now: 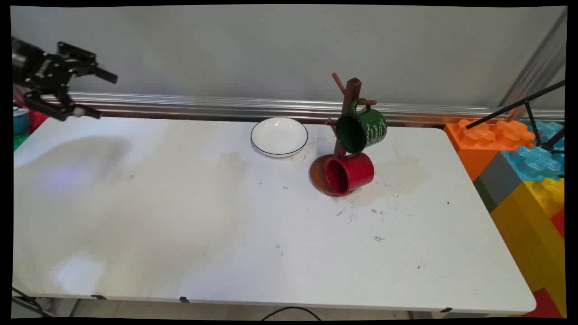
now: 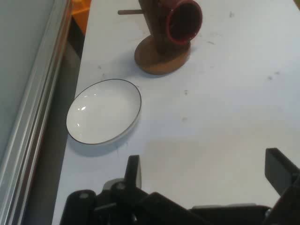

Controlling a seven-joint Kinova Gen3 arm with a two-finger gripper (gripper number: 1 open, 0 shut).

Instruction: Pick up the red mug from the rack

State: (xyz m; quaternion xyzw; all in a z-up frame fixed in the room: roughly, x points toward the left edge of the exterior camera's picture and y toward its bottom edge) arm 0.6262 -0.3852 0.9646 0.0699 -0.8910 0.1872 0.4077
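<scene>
My gripper grabs the green mug's dark rim next, to lift the mug off the wooden mug tree.
My gripper point(image 1: 101, 94) hangs open and empty above the table's far left corner, its fingers pointing right. In the hand view the gripper point(image 2: 204, 171) shows two fingertips point(image 2: 133, 169) wide apart with bare table between them. A white bowl with a dark rim point(image 1: 279, 136) point(image 2: 104, 111) sits near the table's back edge, far to the right of the gripper. Beyond it stands a wooden mug tree point(image 1: 347, 117) point(image 2: 161, 55) with a green mug point(image 1: 362, 128) hung high and a red mug point(image 1: 349, 173) point(image 2: 183, 22) hung low over its round base.
The white table point(image 1: 226, 225) ends at a metal rail point(image 1: 203, 104) along the wall. Large coloured toy blocks point(image 1: 524, 167) and a black tripod leg point(image 1: 515, 106) stand off the right end. A blue object point(image 1: 20, 119) lies past the left corner.
</scene>
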